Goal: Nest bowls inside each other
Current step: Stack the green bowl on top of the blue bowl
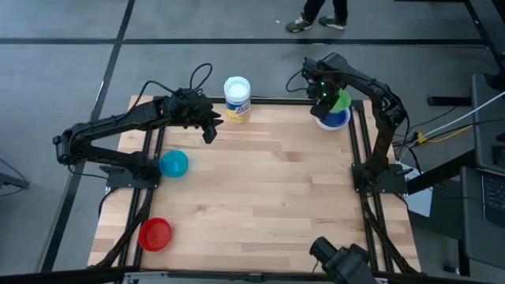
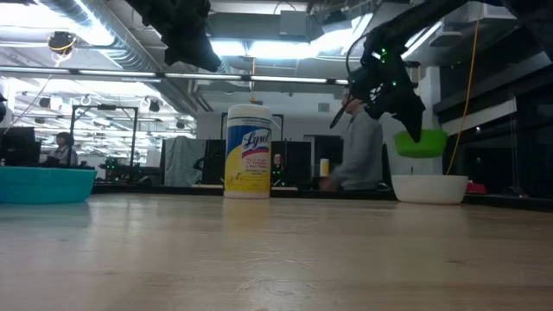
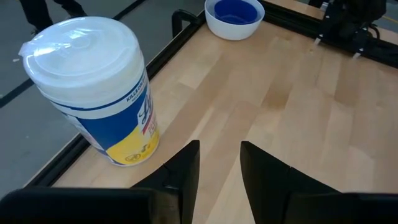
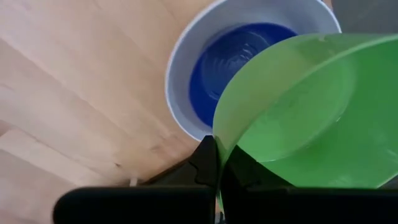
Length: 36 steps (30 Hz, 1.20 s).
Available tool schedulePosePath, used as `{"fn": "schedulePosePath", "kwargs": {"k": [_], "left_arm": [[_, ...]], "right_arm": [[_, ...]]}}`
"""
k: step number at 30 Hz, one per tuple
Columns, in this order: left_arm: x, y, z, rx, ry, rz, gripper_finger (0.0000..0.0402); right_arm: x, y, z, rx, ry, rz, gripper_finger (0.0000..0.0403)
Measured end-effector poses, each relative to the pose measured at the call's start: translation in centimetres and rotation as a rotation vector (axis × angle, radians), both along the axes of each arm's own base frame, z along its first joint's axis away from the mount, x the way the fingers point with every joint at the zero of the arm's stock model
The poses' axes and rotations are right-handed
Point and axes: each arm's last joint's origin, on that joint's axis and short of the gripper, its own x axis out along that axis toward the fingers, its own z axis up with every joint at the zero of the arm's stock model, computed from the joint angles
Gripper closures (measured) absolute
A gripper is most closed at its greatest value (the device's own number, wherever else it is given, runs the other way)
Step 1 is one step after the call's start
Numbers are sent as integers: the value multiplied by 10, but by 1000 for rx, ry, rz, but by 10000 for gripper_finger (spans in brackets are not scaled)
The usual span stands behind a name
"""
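Observation:
My right gripper should keep hold of the green bowl (image 1: 342, 100) (image 4: 298, 112) and lower it about 8 cm first, until it is in the dark blue bowl, as the green bowl overhangs the white bowl's rim. Only then should it let go.
A white bowl (image 1: 322, 122) stands at the table's far right corner with a dark blue bowl (image 4: 230, 62) nested in it. Just above them hangs a green bowl (image 2: 421, 142), on which my right gripper (image 4: 217, 167) is shut. A light blue bowl (image 1: 173, 163) rests on its base near the left edge. A red bowl (image 1: 155, 233) sits at the near left. My left gripper (image 3: 219, 168) hovers open above the far left of the table, touching nothing, beside a white container with a yellow label (image 1: 237, 99). My right gripper pinches the green bowl's rim (image 4: 216, 144), one finger inside the bowl and one outside. The fingers come from above, pointing steeply down. The bowl hangs mouth up, clear of the white bowl (image 2: 429, 187) below it.
Black frame rails (image 1: 357, 142) run along the table's left, right and far edges. The labelled container (image 2: 248, 151) stands upright at the far edge. Bare wood lies across the table's middle and near right. A person's feet (image 1: 316, 22) show on the floor beyond the table.

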Motion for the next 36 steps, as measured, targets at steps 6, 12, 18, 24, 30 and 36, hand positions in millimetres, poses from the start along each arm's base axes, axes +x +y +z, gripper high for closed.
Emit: {"fn": "schedulePosePath", "kwargs": {"k": [6,12,18,24,30,36], "left_arm": [[0,0,0,1,0,0,290],[0,0,0,4,2,5,290],[0,0,0,5,2,5,290],[0,0,0,12,5,1,290],[0,0,0,12,6,1,290],[0,0,0,13,6,1,290]], "right_arm": [[0,-8,-12,37,-2,-36,401],[7,-17,-31,52,-3,-56,401],[7,-25,-45,80,3,-77,401],[-13,-22,-69,154,75,-133,401],[-24,-9,-86,147,79,-133,401],[-24,-12,-77,95,24,-141,401]]}}
